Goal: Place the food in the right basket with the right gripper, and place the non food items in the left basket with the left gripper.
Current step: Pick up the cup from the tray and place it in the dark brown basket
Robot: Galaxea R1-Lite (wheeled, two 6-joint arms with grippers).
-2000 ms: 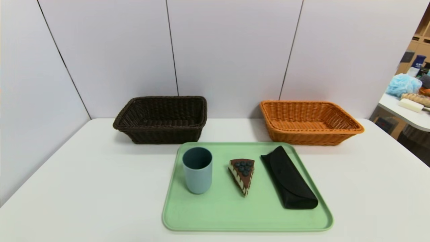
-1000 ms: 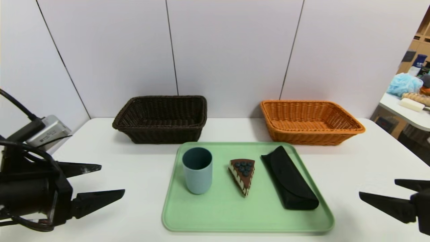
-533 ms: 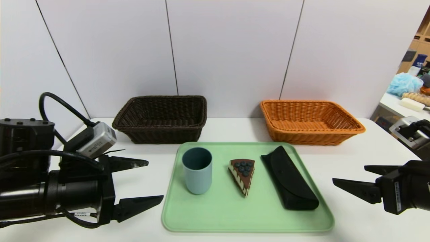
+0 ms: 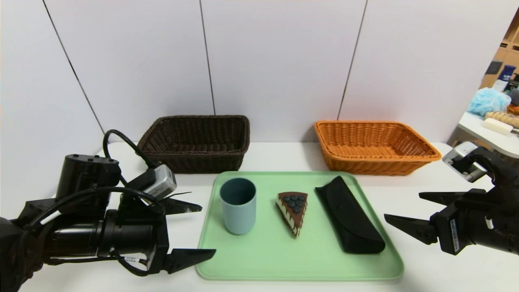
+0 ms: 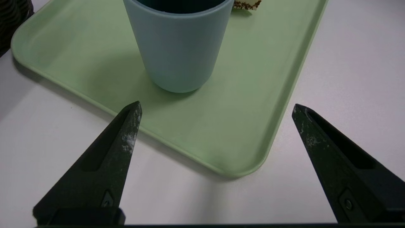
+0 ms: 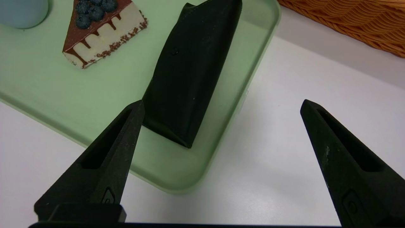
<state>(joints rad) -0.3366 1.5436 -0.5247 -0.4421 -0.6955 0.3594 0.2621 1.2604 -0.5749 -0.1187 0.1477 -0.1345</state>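
My left gripper takes hold of the blue cup by its outer side [image 4: 239,215] next, to sort non-food into the dark brown basket [image 4: 194,142].
A green tray [image 4: 259,259] holds a blue cup [image 4: 238,205], a chocolate cake slice with blueberries [image 4: 293,206] and a black glasses case [image 4: 349,214]. Behind it stand a dark brown basket [image 4: 194,142] on the left and an orange basket [image 4: 373,147] on the right. My left gripper [image 4: 206,230] is open at the tray's left front corner, short of the cup [image 5: 178,47]. My right gripper [image 4: 403,209] is open beside the tray's right edge, close to the case [image 6: 190,72]; the cake [image 6: 101,31] lies farther in. Neither holds anything.
The white table [image 4: 446,186] ends at grey wall panels behind the baskets. A side counter [image 4: 492,138] with a blue puff and other clutter stands off to the far right. Bare tabletop lies on both sides of the tray [image 5: 253,95].
Both arms have come into view from the sides and moved inward toward the tray, jaws wide throughout. Nothing on the tray has moved.
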